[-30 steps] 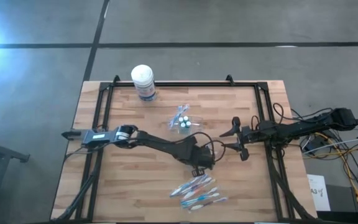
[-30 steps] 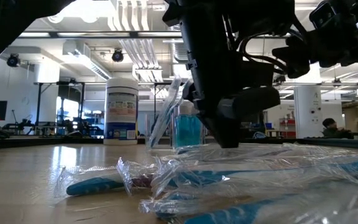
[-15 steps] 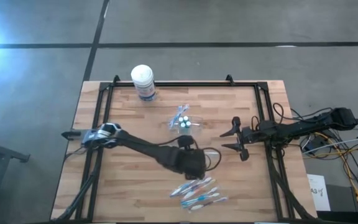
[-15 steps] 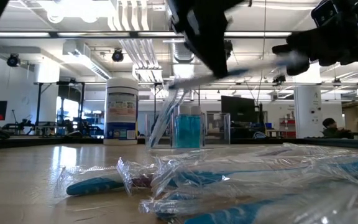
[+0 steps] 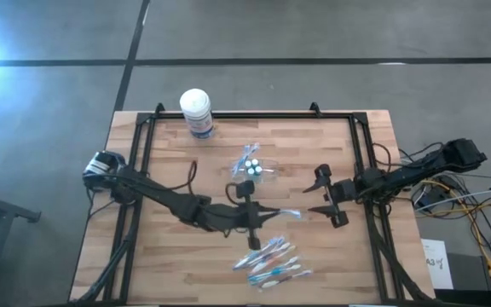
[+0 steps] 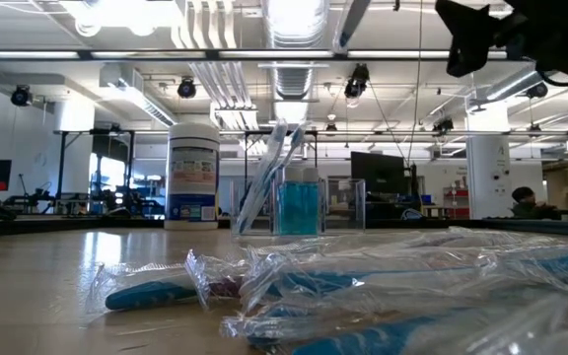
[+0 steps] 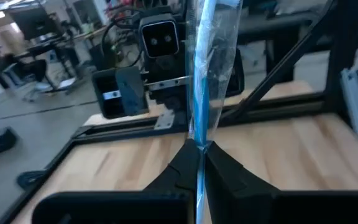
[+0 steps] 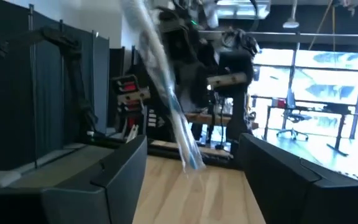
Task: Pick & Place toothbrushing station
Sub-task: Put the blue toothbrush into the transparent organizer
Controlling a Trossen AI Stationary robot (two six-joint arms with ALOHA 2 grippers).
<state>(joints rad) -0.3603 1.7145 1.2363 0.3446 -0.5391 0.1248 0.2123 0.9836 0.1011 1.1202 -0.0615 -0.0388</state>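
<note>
The right gripper grabs the wrapped toothbrush by its loose end (image 5: pixel 296 213) next, to place the toothbrush in the clear cup (image 5: pixel 250 167).
My left gripper (image 5: pixel 262 213) hangs above the table's middle, level, shut on a plastic-wrapped blue-white toothbrush (image 5: pixel 285 213) that points at my right gripper (image 5: pixel 325 197). That gripper stands open just right of the brush's free end (image 8: pixel 191 163), touching nothing. The clear cup (image 5: pixel 250 167) holds white-capped tubes and stands on the table farther back. In the low view wrapped brushes (image 6: pixel 267 168) lean in the cup (image 6: pixel 300 205). Several more wrapped toothbrushes (image 5: pixel 271 263) lie in a pile near the front edge. My left gripper pinches the wrapped toothbrush near the middle (image 7: pixel 199 138) between its two fingertips. The fingers (image 7: pixel 179 167) come level from the table's left and lie along the brush. The brush sticks straight out beyond them, lifted clear of the table.
A white-lidded canister with a blue label (image 5: pixel 197 112) stands at the far left of the board. A black frame rail (image 5: pixel 254 117) runs round the wooden tabletop. Bare wood lies left of the pile and between the cup and the canister.
My left gripper has risen from just above the toothbrush pile, carrying one wrapped brush. It has tipped from pointing down to level, so the brush now points toward the table's right edge. My right gripper has shifted a little.
</note>
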